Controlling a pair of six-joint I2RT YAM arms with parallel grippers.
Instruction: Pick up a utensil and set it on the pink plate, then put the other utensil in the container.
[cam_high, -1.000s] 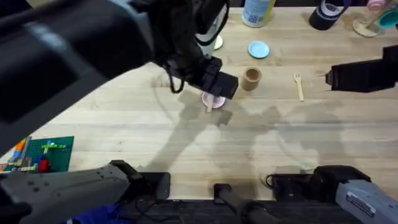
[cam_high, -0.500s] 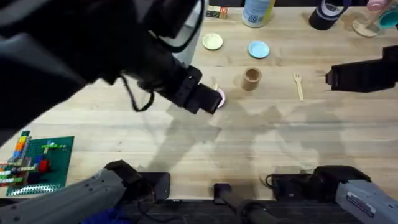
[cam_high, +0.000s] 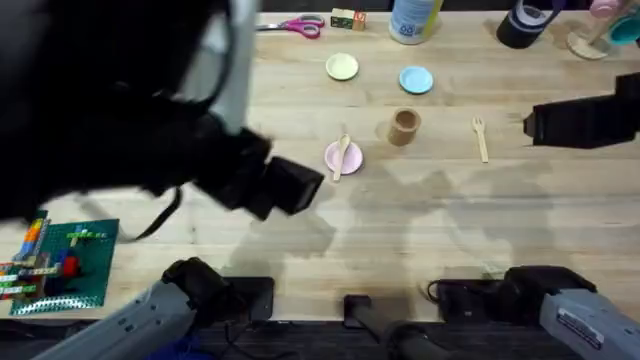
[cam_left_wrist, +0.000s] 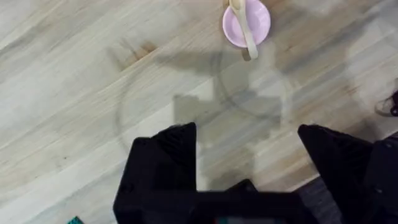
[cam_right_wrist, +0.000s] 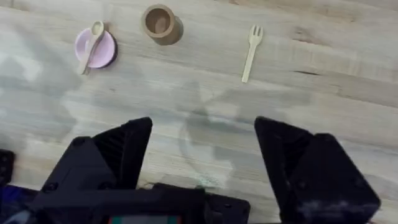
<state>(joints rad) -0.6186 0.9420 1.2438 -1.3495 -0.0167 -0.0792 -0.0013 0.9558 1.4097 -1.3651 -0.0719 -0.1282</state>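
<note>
The wooden fork's pointed tines lie bare at its wide end, so my right gripper will next pick the fork up by the slim handle just below the fork's head (cam_high: 482, 140) (cam_right_wrist: 251, 53).
The wooden spoon (cam_high: 342, 156) lies across the pink plate (cam_high: 352, 161), its handle sticking out over the near rim; it also appears as spoon (cam_left_wrist: 244, 28) on plate (cam_left_wrist: 261, 22) and spoon (cam_right_wrist: 91, 37) on plate (cam_right_wrist: 104, 51). My left gripper (cam_high: 303, 183) hovers to the plate's near left, open and empty (cam_left_wrist: 249, 155). The tan container (cam_high: 404, 127) (cam_right_wrist: 159, 22) stands upright to the right of the plate. Further right, the wooden fork (cam_high: 481, 138) (cam_right_wrist: 251, 45) lies flat on the table. My right gripper (cam_high: 531, 125) hangs right of the fork, open (cam_right_wrist: 205, 149).
A yellow plate (cam_high: 342, 67) and a blue plate (cam_high: 415, 79) sit behind the container. Scissors (cam_high: 295, 25), a white-and-blue tub (cam_high: 413, 18) and a black roll (cam_high: 524, 28) line the far edge. A green brick board (cam_high: 70, 255) lies at the near left.
My left arm has drawn back from the pink plate toward the near left, leaving the spoon lying on the plate. The right arm has not moved.
</note>
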